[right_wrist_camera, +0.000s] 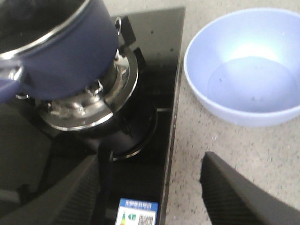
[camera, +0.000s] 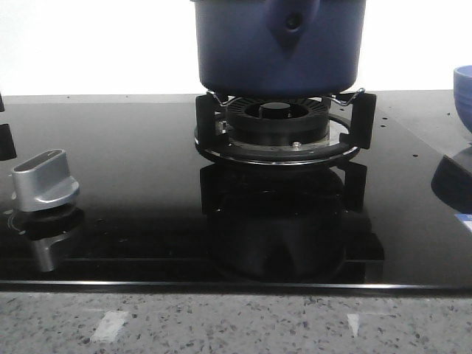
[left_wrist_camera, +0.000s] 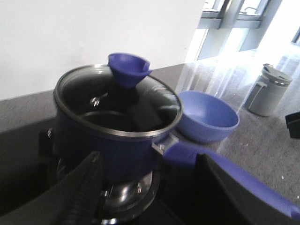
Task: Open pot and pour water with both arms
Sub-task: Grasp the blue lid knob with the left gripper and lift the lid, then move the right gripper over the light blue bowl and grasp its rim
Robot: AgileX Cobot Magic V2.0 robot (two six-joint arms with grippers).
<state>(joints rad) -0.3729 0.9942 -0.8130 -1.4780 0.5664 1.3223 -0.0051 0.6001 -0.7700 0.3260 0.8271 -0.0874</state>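
Observation:
The glass lid point(left_wrist_camera: 117, 105) spreads across the whole pot, so I should next lift it by its narrow blue knob point(left_wrist_camera: 128, 70) with my left gripper to open the pot.
The dark navy pot point(camera: 279, 46) stands on the gas burner point(camera: 279, 131) of the black glass hob. In the left wrist view the pot point(left_wrist_camera: 112, 140) carries a glass lid point(left_wrist_camera: 117, 105) with a blue knob point(left_wrist_camera: 129, 69), and its long blue handle point(left_wrist_camera: 225, 176) runs out past one finger. My left gripper point(left_wrist_camera: 150, 187) is open, held back from the pot. My right gripper point(right_wrist_camera: 150, 187) is open and empty over the hob's right edge, between the pot point(right_wrist_camera: 56, 51) and the light blue bowl point(right_wrist_camera: 243, 65). Neither gripper shows in the front view.
A silver control knob point(camera: 44, 181) sits at the hob's front left. The light blue bowl point(left_wrist_camera: 206, 115) stands on the speckled counter right of the hob, its rim in the front view point(camera: 463, 88). A grey lidded container point(left_wrist_camera: 267, 89) stands further along. A label point(right_wrist_camera: 137, 213) marks the hob's edge.

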